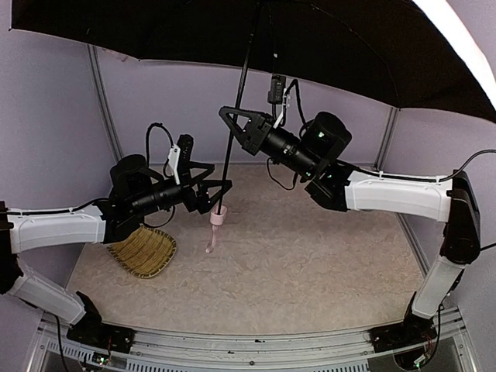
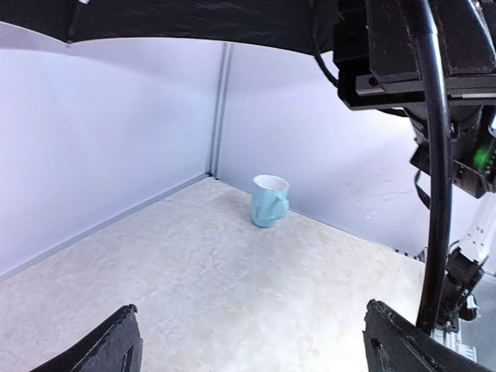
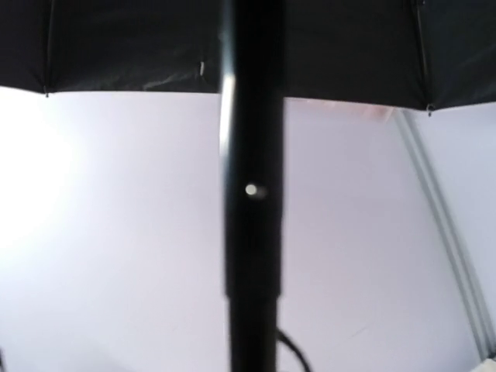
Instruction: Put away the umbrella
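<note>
My left gripper should next grab the umbrella by its lower stem near the handle [image 1: 225, 170], so that the canopy [image 1: 194, 27] stays free to fold.
The umbrella is open and stands upright, its canopy [image 1: 194, 27] spread across the top of the view with the black lining facing down. Its thin black shaft [image 1: 236, 124] runs down to the whitish-pink handle [image 1: 218, 219] just above the table. My right gripper [image 1: 232, 124] is shut on the shaft about halfway up; the shaft [image 3: 252, 232] fills the middle of the right wrist view and hides the fingers. My left gripper [image 1: 219, 194] is wide open beside the lower shaft, just above the handle. In the left wrist view [image 2: 249, 325] the shaft [image 2: 435, 194] passes close to its right finger.
A woven straw tray [image 1: 143, 249] lies on the table at the left, under my left arm. A light blue mug [image 2: 270, 201] stands by the right wall near a corner post. Pale walls enclose the table on three sides.
</note>
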You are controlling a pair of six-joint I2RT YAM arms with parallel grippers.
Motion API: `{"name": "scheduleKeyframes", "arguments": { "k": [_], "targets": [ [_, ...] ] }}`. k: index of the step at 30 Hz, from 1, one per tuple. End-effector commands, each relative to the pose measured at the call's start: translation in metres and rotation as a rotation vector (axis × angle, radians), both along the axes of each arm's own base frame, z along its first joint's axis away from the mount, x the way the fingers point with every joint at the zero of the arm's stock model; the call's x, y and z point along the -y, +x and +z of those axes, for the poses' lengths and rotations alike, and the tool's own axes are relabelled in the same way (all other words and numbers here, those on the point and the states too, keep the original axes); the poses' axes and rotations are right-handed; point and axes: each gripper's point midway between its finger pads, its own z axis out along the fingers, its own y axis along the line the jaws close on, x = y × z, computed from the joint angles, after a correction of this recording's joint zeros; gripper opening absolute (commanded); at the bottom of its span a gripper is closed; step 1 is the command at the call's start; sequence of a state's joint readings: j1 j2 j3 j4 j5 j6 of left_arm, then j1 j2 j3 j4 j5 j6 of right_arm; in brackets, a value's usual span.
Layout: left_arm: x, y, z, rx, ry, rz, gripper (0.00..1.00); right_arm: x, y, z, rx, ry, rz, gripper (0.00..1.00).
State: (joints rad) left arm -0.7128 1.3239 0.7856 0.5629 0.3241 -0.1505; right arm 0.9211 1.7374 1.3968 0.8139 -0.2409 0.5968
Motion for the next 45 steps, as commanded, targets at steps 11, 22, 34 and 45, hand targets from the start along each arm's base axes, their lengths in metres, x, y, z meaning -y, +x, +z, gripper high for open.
{"name": "scheduleKeyframes", "arguments": {
  "k": [11,22,34,45],
  "targets": [
    [-0.008,-0.045,0.035,0.126,-0.003,-0.279,0.98,0.023,-0.025,0.025,0.158,0.004,0.07,0.0],
    [0.017,-0.059,0.04,0.119,-0.048,-0.37,0.99,0.016,-0.024,0.013,0.173,-0.038,0.079,0.0],
    [0.052,-0.026,0.028,-0.04,-0.06,-0.373,0.56,0.013,-0.028,-0.004,0.12,-0.025,0.139,0.0],
    [0.067,-0.037,0.019,-0.135,-0.1,-0.416,0.0,0.024,-0.016,-0.013,0.027,-0.014,0.137,0.0]
  ]
}}
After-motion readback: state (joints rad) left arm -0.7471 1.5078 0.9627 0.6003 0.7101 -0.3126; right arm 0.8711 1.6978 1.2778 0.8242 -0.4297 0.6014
